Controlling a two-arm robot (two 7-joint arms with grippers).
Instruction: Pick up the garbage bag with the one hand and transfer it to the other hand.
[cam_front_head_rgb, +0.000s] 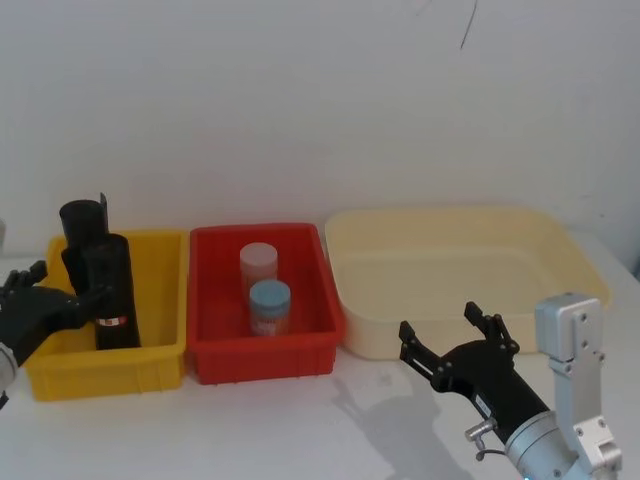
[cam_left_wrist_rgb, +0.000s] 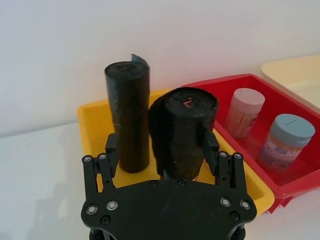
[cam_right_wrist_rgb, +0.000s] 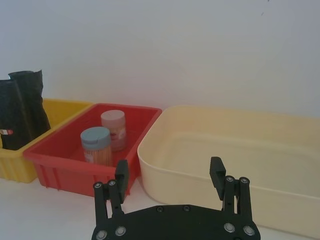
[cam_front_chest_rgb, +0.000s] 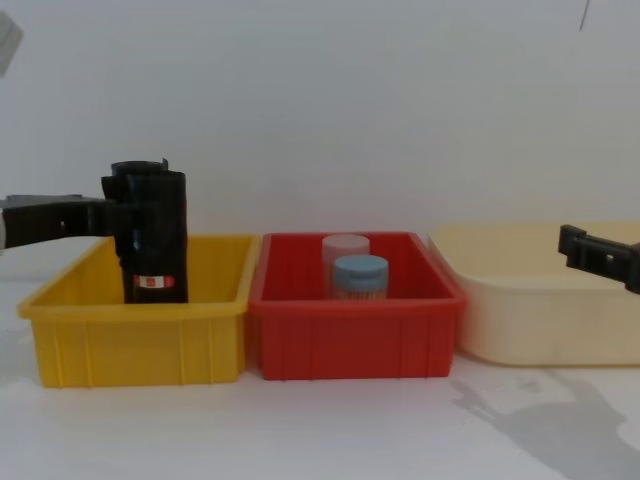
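Observation:
I should next grip the bag by its upper part (cam_front_chest_rgb: 150, 200) with my left gripper. Then the garbage bag's labeled lower end (cam_front_chest_rgb: 155, 283) stays free for my other hand.
The garbage bag (cam_front_head_rgb: 112, 290) is a black roll with a red-and-white label band near its lower end. It stands upright in the yellow bin (cam_front_head_rgb: 160, 355). It also shows in the chest view (cam_front_chest_rgb: 158, 240) and at the edge of the right wrist view (cam_right_wrist_rgb: 11, 120). My left gripper (cam_front_head_rgb: 88, 280) reaches in from the left and is open, with its fingers on either side of the bag's upper part (cam_left_wrist_rgb: 185, 130). One finger (cam_left_wrist_rgb: 210, 147) is at the roll's side; the other (cam_left_wrist_rgb: 111, 150) stands off it. My right gripper (cam_front_head_rgb: 440, 325) hovers open over the table in front of the cream tub.
A plain black roll (cam_left_wrist_rgb: 127, 110) stands just behind the bag in the same bin. The red bin (cam_front_head_rgb: 265, 350) in the middle holds a pink-lidded jar (cam_front_head_rgb: 258, 262) and a blue-lidded jar (cam_front_head_rgb: 270, 305). A large cream tub (cam_front_head_rgb: 460, 275) sits on the right.

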